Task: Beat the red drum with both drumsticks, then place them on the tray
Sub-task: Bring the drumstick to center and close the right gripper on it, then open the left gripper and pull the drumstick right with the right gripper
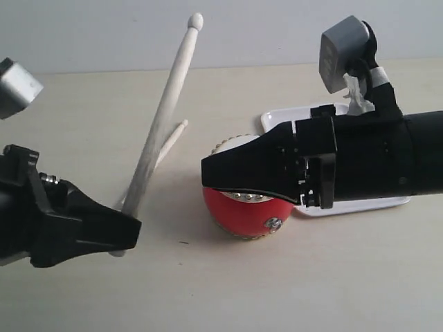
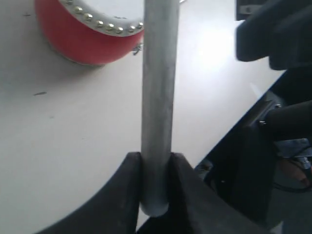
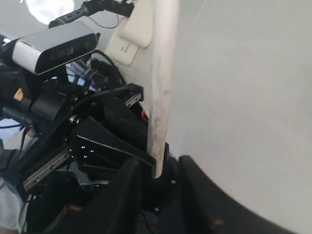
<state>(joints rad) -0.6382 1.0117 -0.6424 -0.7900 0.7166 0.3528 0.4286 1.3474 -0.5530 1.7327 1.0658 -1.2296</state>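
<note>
Next, my right gripper will take the drumstick from my left gripper by its lower half, so its tip stays free to beat the red drum (image 1: 239, 214).
The red drum (image 1: 239, 214) (image 2: 83, 44) stands mid-table, with its white top mostly covered by my right gripper (image 1: 208, 173) (image 3: 158, 165). That gripper is held high, well in front of the drum, open, with nothing between its fingers. My left gripper (image 1: 131, 232) (image 2: 156, 156) is shut on the butt of one drumstick (image 1: 173, 90) (image 2: 157, 97) (image 3: 163, 73). This stick rises steeply, its tip high and left of the drum. The second drumstick (image 1: 174, 138) lies behind it, its lower part hidden. The white tray (image 1: 273, 119) lies behind the drum, largely hidden by the right arm.
The beige tabletop (image 1: 291, 277) stretches in front of the drum. In the left wrist view the table edge (image 2: 234, 131) runs close by, with dark equipment beyond it. Grey wrist cameras (image 1: 342, 48) (image 1: 15, 86) ride on both arms.
</note>
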